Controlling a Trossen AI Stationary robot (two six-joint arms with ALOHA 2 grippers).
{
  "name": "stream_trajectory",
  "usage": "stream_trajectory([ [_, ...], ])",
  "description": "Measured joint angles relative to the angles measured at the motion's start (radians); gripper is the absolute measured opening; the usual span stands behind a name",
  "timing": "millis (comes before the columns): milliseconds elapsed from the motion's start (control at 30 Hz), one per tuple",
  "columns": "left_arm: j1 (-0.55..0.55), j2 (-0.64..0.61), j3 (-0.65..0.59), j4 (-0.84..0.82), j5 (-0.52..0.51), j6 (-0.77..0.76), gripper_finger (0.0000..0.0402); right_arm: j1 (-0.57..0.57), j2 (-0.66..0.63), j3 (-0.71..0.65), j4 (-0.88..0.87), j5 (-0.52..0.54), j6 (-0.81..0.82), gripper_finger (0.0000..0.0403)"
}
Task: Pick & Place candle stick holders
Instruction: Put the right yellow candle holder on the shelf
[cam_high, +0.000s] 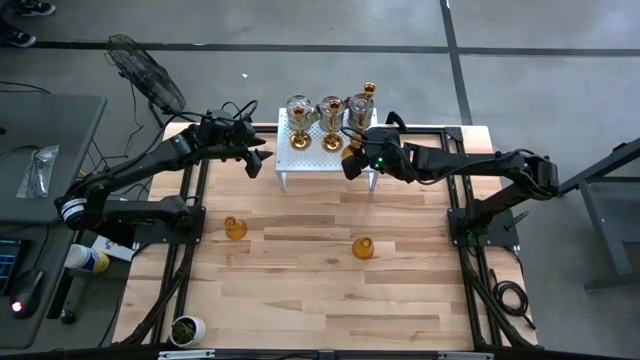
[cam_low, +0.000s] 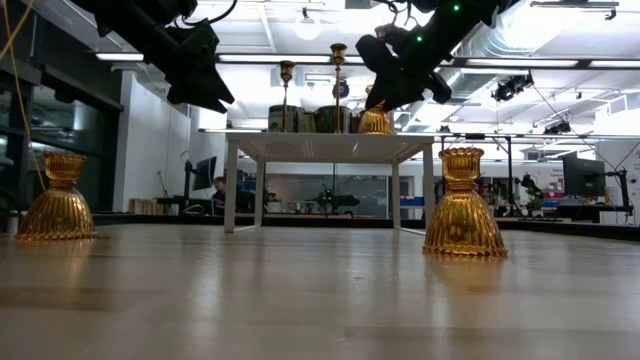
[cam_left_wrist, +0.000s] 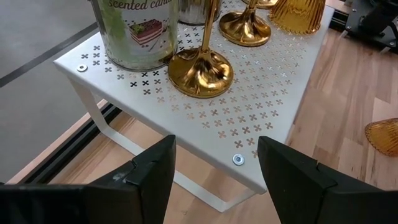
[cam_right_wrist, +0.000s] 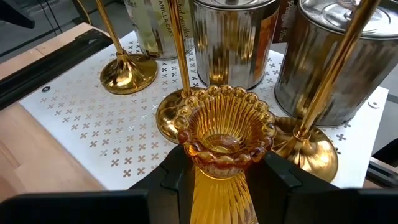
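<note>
My right gripper releases the amber holder next, since the holder stands upright with its ribbed body (cam_right_wrist: 214, 186) low over the white perforated stand.
My right gripper (cam_high: 350, 163) is shut on an amber glass candle stick holder (cam_right_wrist: 224, 134) at the near right part of the white perforated stand (cam_high: 305, 158). Gold stemmed holders (cam_right_wrist: 127, 71) (cam_left_wrist: 199, 71) and silver tins (cam_right_wrist: 233, 43) stand on their bases on the stand. Two more amber holders (cam_high: 235, 228) (cam_high: 363, 248) stand upright on the wooden table. My left gripper (cam_left_wrist: 214, 180) hangs open and empty before the stand's near left corner. My right gripper pinches the amber holder's ribbed body (cam_right_wrist: 214, 186) just below its scalloped cup rim, one finger (cam_right_wrist: 177, 180) on each side. The fingers come slanting down from the table's right side. The holder sits upright, cup up; whether its base touches the stand I cannot tell.
A small white pot with a green plant (cam_high: 187, 328) stands at the table's near left corner. Bare wood (cam_high: 330, 300) lies across the near half of the table. Black frame rails (cam_high: 195, 230) run along both sides.
</note>
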Motion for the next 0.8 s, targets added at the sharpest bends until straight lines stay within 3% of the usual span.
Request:
stream_trajectory([
  [800,0.0,0.0,0.0,0.0,0.001,0.0,0.0223,0.0,0.0,0.0,0.001,-0.002,-0.027,0.0115],
])
